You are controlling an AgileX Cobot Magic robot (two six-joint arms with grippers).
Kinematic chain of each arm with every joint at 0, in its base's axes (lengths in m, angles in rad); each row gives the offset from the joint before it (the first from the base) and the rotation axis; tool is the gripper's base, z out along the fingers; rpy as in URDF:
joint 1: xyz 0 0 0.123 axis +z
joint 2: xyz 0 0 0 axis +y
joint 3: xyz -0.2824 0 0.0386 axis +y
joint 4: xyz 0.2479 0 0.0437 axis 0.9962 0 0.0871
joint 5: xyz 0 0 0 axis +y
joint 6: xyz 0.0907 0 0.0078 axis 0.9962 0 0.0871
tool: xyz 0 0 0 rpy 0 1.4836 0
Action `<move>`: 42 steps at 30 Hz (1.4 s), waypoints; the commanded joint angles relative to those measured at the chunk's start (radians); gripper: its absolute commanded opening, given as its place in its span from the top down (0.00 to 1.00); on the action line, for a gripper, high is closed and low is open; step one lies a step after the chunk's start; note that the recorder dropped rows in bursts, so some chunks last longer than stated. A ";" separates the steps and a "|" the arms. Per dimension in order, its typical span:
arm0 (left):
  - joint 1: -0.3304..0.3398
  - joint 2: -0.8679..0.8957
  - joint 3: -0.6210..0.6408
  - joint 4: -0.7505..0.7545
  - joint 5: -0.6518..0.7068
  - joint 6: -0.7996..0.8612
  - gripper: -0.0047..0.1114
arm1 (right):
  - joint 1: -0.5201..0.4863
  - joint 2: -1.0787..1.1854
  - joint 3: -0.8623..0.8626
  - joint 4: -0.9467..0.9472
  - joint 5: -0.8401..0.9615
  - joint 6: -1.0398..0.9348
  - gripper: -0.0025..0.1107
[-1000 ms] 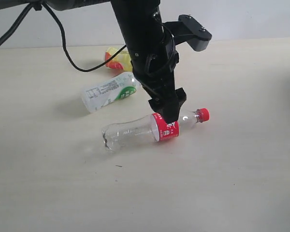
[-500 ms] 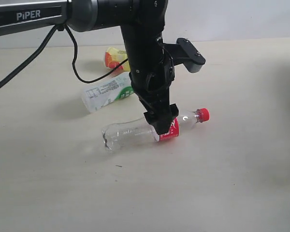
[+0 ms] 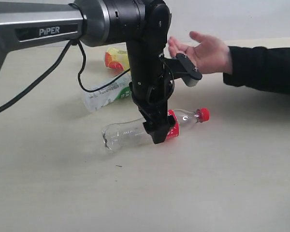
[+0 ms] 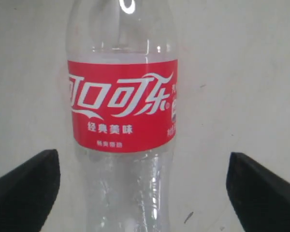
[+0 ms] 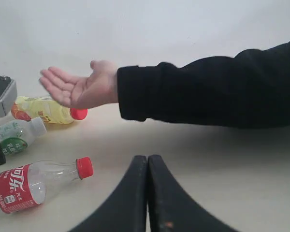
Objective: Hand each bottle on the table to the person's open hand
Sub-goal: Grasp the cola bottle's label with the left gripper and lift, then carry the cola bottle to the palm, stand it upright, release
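The red label (image 3: pixel 173 129) (image 4: pixel 123 106) is below my left gripper's fingers, not yet between them, so my left gripper should move lower before it closes on the label.
A clear bottle (image 3: pixel 128 134) with a red label and cap lies on its side on the table (image 3: pixel 208 188). My left gripper (image 3: pixel 163 129) is open and low over it, with both fingers still above the body and the label. The left wrist view shows this bottle (image 4: pixel 123 106) below the left gripper's (image 4: pixel 142 193) wide-apart fingers, with gaps on both sides. Behind lie a white-green bottle (image 3: pixel 106 93) and a yellow bottle (image 3: pixel 117 58). The person's open hand (image 3: pixel 205 50) hovers palm up at the back right. My right gripper (image 5: pixel 148 166) is shut and empty, low over the table.
The person's black sleeve (image 3: pixel 266 67) stretches in from the right edge above the table. A black cable (image 3: pixel 84 79) hangs from the left arm near the white-green bottle. The left wrist camera housing (image 3: pixel 188 72) juts out towards the hand.
The left gripper has come down over the clear bottle and shifted slightly left along it. The person's hand and sleeve have come in from the right.
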 commanded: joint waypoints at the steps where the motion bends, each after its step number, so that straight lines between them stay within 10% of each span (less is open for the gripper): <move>1: -0.004 0.023 0.002 0.030 -0.015 -0.026 0.19 | -0.005 -0.004 0.005 0.000 -0.008 -0.001 0.98; 17: -0.004 0.099 0.002 0.094 -0.039 -0.082 0.22 | -0.005 -0.004 0.005 0.000 -0.008 -0.001 0.98; 24: -0.004 0.099 0.002 0.094 0.002 -0.090 0.95 | -0.005 -0.004 0.005 0.000 -0.008 -0.001 0.98; 42: -0.130 -0.137 -0.015 0.064 -0.062 -0.442 0.95 | -0.005 -0.004 0.005 0.000 -0.008 -0.001 0.98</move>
